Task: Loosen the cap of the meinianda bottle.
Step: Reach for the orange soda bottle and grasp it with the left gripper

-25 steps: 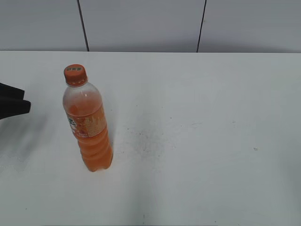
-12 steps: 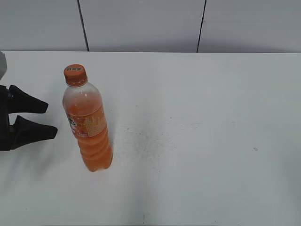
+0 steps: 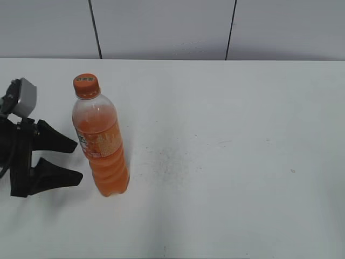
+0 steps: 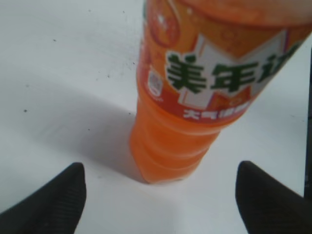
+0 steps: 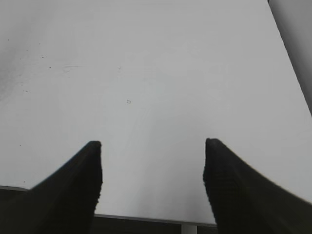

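Note:
My left gripper needs to hold the meinianda bottle steady while loosening its cap (image 3: 86, 85), so it should grab its ribbed lower body (image 3: 108, 170).
The meinianda bottle (image 3: 102, 143) stands upright on the white table, left of centre, with orange drink, an orange label and a ribbed lower body. Its orange cap (image 3: 86, 85) sits on the neck. In the left wrist view the bottle (image 4: 195, 112) fills the upper middle, and the cap is out of frame. My left gripper (image 3: 75, 161) is open and empty, just left of the bottle's lower body, apart from it; its fingertips (image 4: 161, 183) frame the bottle's base. My right gripper (image 5: 152, 158) is open and empty over bare table, out of the exterior view.
The white table (image 3: 226, 135) stretches right of the bottle, with faint dark specks near its middle. A grey panelled wall (image 3: 161, 27) runs behind it. The table's near edge (image 5: 146, 218) shows under my right gripper.
My left gripper has moved in from the left edge toward the bottle and opened its fingers. The bottle has not moved.

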`<state>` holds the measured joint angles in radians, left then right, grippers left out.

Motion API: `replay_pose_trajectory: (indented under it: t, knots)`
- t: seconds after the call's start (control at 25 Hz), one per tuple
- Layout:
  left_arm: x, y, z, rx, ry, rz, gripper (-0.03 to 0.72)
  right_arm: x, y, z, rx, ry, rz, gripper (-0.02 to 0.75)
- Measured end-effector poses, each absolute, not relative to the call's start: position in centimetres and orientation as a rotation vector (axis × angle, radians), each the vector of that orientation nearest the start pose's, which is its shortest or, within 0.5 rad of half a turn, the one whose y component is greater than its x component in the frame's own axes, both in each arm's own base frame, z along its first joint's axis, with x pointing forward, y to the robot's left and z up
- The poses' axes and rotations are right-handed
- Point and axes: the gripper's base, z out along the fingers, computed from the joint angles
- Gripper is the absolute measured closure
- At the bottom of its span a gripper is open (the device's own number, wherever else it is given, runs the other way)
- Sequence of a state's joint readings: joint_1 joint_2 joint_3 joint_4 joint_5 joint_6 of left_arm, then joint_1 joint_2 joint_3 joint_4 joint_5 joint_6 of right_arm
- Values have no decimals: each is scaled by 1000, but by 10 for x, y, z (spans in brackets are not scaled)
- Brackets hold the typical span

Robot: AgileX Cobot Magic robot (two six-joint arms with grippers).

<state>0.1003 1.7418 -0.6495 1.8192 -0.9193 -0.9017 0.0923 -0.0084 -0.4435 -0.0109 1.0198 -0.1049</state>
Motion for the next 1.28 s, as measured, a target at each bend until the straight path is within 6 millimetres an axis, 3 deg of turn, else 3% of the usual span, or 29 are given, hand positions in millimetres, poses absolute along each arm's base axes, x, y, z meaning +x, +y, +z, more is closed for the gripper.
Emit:
replay_pose_trajectory:
  t: [0.72, 1.28]
  knots:
    - [268, -56, 107, 1114, 1839, -942, 120, 2, -1, 265, -202, 2041, -21, 246]
    - [267, -87, 99, 1178, 1812, -927, 120, 2, -1, 265, -202, 2041, -20, 246]
